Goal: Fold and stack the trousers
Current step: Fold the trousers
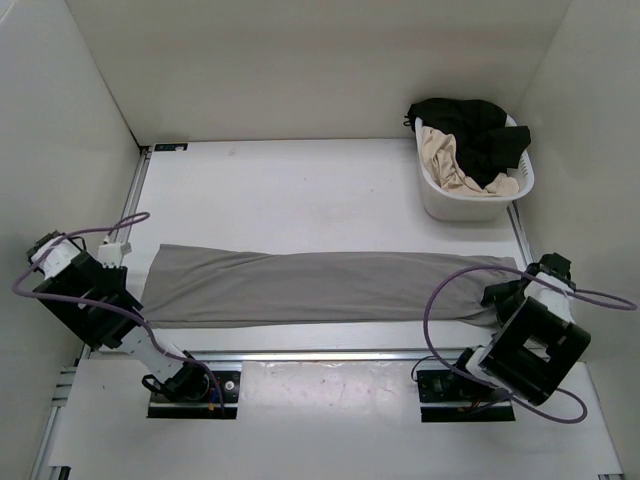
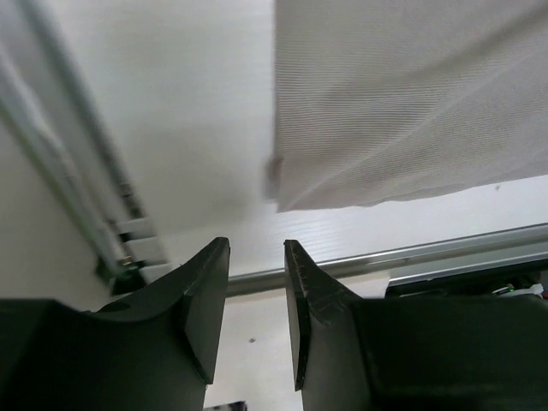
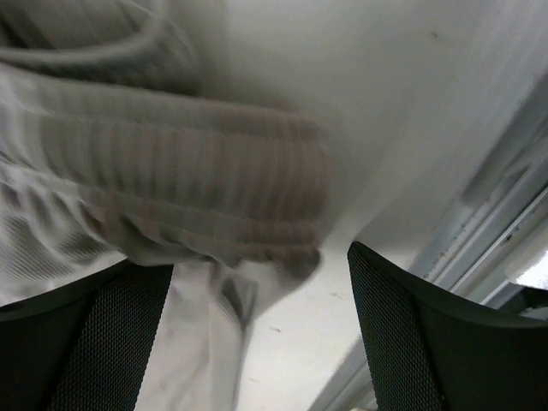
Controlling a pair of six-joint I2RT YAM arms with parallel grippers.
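Observation:
The robot's right gripper needs to fold one end of the trousers over toward the legs, so next it needs to grab the grey trousers (image 1: 320,287) at that end by the ribbed waistband's near corner (image 1: 491,316).
The grey trousers (image 1: 320,287) lie flat and stretched out across the table, legs' end at the left, ribbed waistband at the right. My left gripper (image 1: 120,265) sits just left of the leg end. In the left wrist view its jaws (image 2: 257,244) are a little apart with nothing between them, and the trousers' hem corner (image 2: 342,171) lies just ahead. My right gripper (image 1: 500,296) is at the waistband end. In the right wrist view it (image 3: 257,261) is wide open just above the waistband (image 3: 197,197), holding nothing.
A white basket (image 1: 440,200) at the back right holds a black garment (image 1: 470,130) and a beige one (image 1: 445,155). White walls enclose the table on three sides. A metal rail (image 1: 320,355) runs along the near edge, close to the trousers.

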